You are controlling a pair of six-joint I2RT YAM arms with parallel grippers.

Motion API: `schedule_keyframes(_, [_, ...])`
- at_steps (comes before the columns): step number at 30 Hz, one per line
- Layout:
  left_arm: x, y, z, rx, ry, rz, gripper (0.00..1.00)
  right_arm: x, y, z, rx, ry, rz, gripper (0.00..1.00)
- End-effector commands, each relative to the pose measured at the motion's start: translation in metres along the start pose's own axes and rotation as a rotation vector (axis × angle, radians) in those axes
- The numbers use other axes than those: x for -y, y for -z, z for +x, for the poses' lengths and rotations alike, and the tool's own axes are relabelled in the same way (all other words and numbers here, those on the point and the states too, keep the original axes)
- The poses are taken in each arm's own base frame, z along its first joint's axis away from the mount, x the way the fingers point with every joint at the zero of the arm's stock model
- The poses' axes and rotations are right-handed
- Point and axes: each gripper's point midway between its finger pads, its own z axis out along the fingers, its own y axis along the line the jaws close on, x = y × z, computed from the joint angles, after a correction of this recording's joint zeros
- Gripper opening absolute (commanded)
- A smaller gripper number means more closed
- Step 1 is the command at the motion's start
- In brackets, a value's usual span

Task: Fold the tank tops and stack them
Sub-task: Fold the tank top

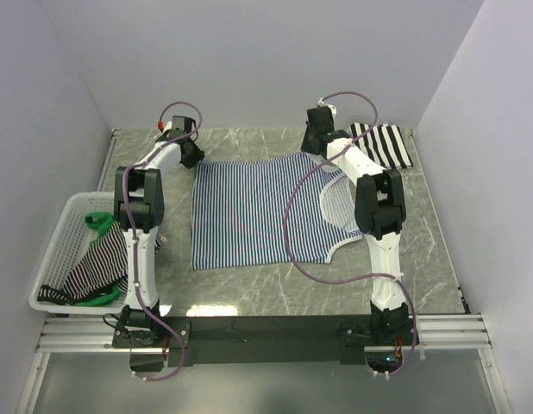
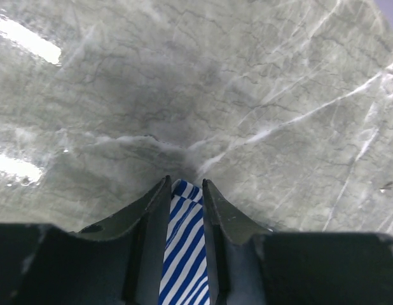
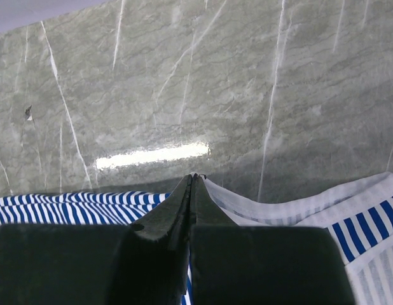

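Note:
I need to close my left gripper on the striped corner [image 1: 200,163] [image 2: 187,196]. The corner is between the gripper's open fingers, level with its far edge, so my gripper would hold the corner if I closed it now.
A thin navy-and-white striped tank top [image 1: 249,216] lies spread flat in the middle of the table. My left gripper [image 1: 194,158] is at its far left corner; in the left wrist view the left gripper [image 2: 185,184] stands open, with a strip of the striped cloth [image 2: 184,248] lying between its fingers. My right gripper [image 1: 314,145] is at the far right corner. Seen from the right wrist, the right gripper [image 3: 193,178] is shut on the shirt's edge, with white trim [image 3: 298,206] to its right and stripes [image 3: 56,206] to its left. A broad black-and-white striped tank top [image 1: 383,145] lies folded at the far right.
A white mesh basket [image 1: 64,220] stands at the left table edge. It holds more striped tops [image 1: 98,263] and something green [image 1: 98,222]. Walls close the table on the left, back and right. Both arms reach over the table's sides toward the back.

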Motion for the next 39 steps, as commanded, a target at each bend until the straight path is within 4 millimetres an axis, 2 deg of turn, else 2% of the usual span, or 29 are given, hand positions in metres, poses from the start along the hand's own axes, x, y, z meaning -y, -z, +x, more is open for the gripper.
schedule_keyframes(1, [-0.004, 0.004, -0.002, 0.016, -0.057, -0.055, 0.33, -0.005, 0.002, -0.016, 0.043, -0.022, -0.015, 0.0])
schedule_keyframes(8, [-0.006, 0.005, 0.0, 0.039, -0.115, -0.11, 0.27, -0.005, -0.004, -0.01, 0.025, -0.02, -0.013, 0.0])
schedule_keyframes(16, [-0.001, 0.001, 0.003, 0.048, -0.154, -0.127, 0.24, -0.004, -0.009, -0.004, -0.001, -0.027, -0.023, 0.0])
schedule_keyframes(19, [-0.001, 0.002, 0.004, 0.051, -0.153, -0.132, 0.18, -0.004, -0.01, -0.004, -0.004, -0.031, -0.029, 0.0])
schedule_keyframes(22, [0.003, 0.004, -0.001, 0.075, -0.136, -0.119, 0.08, -0.003, -0.011, -0.004, -0.008, -0.036, -0.039, 0.0])
schedule_keyframes(24, [0.009, 0.012, -0.009, 0.106, -0.114, -0.102, 0.01, -0.002, -0.012, -0.003, -0.009, -0.041, -0.043, 0.0])
schedule_keyframes(28, [0.017, 0.024, -0.025, 0.183, -0.063, -0.049, 0.01, 0.003, -0.014, 0.002, -0.02, -0.065, -0.056, 0.0])
schedule_keyframes(29, [0.024, 0.035, -0.035, 0.21, -0.045, -0.019, 0.01, 0.005, -0.013, 0.0, -0.017, -0.074, -0.061, 0.0])
schedule_keyframes(31, [0.022, 0.039, -0.034, 0.217, -0.021, -0.001, 0.01, 0.009, -0.012, -0.001, -0.006, -0.09, -0.068, 0.0])
schedule_keyframes(32, [0.031, 0.049, -0.045, 0.249, -0.005, 0.039, 0.01, 0.008, -0.011, 0.0, -0.006, -0.095, -0.078, 0.0])
schedule_keyframes(33, [0.027, 0.049, -0.042, 0.246, 0.006, 0.041, 0.01, 0.008, -0.01, -0.003, 0.011, -0.106, -0.087, 0.0])
schedule_keyframes(35, [0.039, 0.065, -0.053, 0.284, 0.028, 0.099, 0.01, 0.011, -0.004, -0.002, 0.019, -0.111, -0.097, 0.0])
schedule_keyframes(37, [0.037, 0.069, -0.05, 0.29, 0.033, 0.123, 0.01, 0.012, 0.001, -0.005, 0.04, -0.116, -0.106, 0.0])
schedule_keyframes(38, [0.048, 0.083, -0.059, 0.321, 0.042, 0.173, 0.01, 0.011, 0.003, -0.004, 0.044, -0.116, -0.109, 0.0])
schedule_keyframes(39, [0.042, 0.082, -0.052, 0.312, 0.041, 0.17, 0.01, 0.011, 0.004, -0.007, 0.058, -0.119, -0.111, 0.0])
